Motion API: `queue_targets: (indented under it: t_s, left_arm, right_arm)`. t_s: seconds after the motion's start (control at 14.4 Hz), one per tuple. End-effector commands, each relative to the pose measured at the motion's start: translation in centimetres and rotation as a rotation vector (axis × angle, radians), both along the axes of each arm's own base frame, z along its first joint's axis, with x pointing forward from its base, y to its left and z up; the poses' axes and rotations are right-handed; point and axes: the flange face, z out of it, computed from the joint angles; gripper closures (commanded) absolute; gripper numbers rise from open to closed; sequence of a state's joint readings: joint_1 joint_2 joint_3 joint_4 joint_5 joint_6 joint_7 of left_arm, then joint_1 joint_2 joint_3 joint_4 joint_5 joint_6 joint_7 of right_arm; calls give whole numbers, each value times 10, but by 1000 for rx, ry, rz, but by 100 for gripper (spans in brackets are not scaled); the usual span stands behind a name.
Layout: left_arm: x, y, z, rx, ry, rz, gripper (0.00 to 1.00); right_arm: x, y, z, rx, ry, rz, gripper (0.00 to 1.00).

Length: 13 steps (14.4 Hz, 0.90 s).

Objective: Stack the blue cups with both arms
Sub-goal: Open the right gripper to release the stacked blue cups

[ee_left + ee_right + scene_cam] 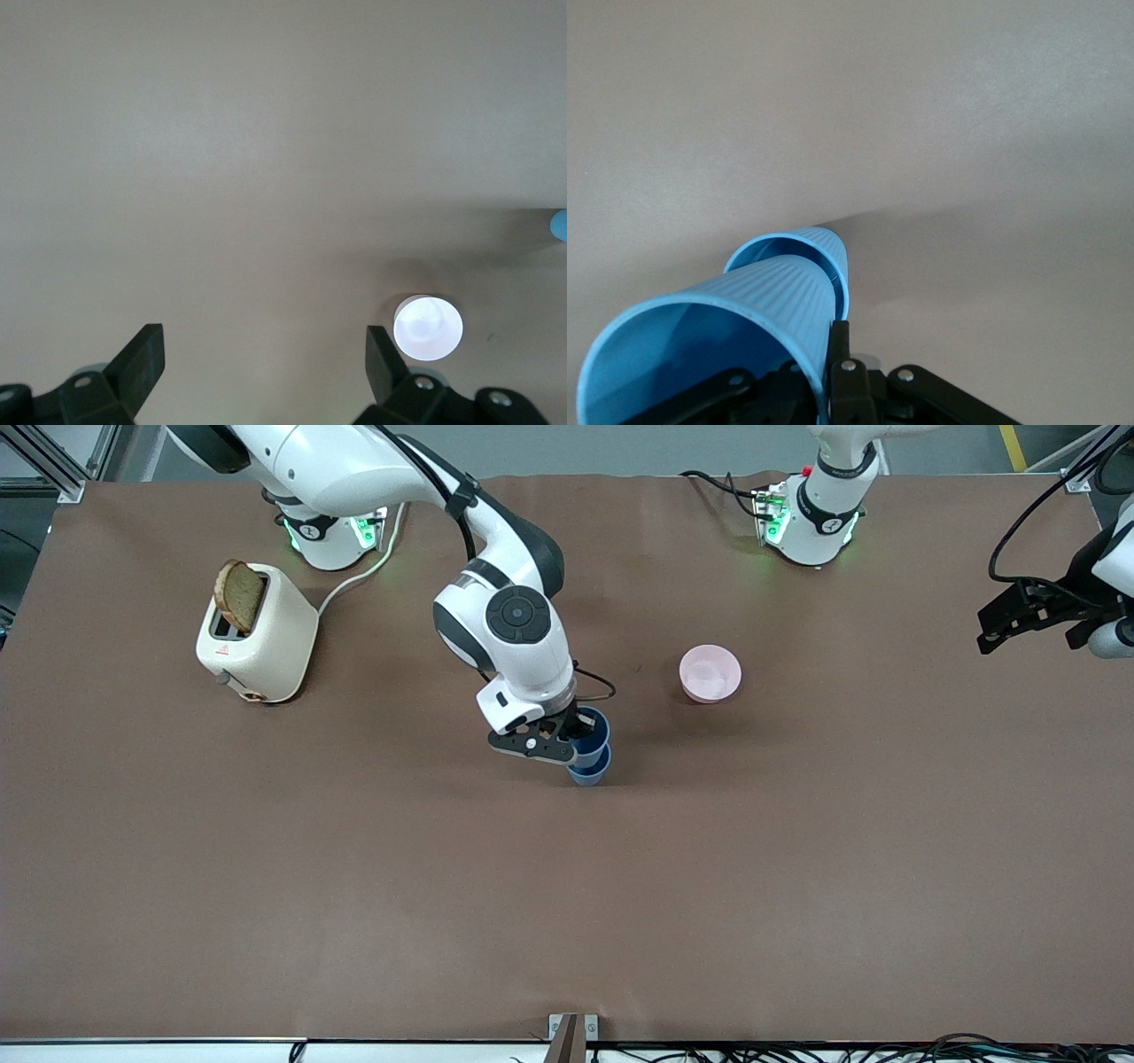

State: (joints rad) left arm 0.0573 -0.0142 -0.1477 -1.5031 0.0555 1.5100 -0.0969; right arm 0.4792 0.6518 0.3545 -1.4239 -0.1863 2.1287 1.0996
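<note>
The upper cup's base is inside the lower cup's rim in the right wrist view, so I need to let go of the upper cup with my right gripper.
Two blue cups are at the table's middle. The lower blue cup stands on the brown table. The upper blue cup sits partly inside it, tilted. My right gripper is shut on the upper cup's rim. In the right wrist view the held cup has its base in the mouth of the lower cup, with one finger against the outside of the wall. My left gripper hangs open and empty above the left arm's end of the table, waiting; it also shows in the left wrist view.
A pink bowl sits beside the cups toward the left arm's end, and shows in the left wrist view. A cream toaster with a slice of toast stands near the right arm's base.
</note>
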Motion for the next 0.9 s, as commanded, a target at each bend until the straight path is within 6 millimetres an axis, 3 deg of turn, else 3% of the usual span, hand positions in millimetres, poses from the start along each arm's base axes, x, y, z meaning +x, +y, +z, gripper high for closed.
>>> queue_targets:
  t_s: [0.0,0.07,0.14,0.48,0.62,0.76,0.83]
  left_arm:
    - [-5,0,7,-15,-9,-19,0]
    - [-5,0,7,-15,-9,-19,0]
    - [-5,1,7,-18,-8,-17,0]
    - [-5,1,7,-20,-8,-17,0]
    - [-5,1,7,-20,-8,-17,0]
    - [-5,1,7,-20,-8,-16,0]
    - [-5,0,7,-20,-8,-19,0]
  right_arm:
    - [1,3,-4,-10,-17,-7,95]
    - [1,4,-7,-11,-14,-7,90]
    - [0,5,-10,-10,-12,-5,78]
    - [-2,10,-3,11,-27,-27,0]
    - [11,-8,22,4,-63,-47,0]
    - [30,-51,83,-23,-98,-110,0]
    - [44,-82,112,-31,-119,-152,0]
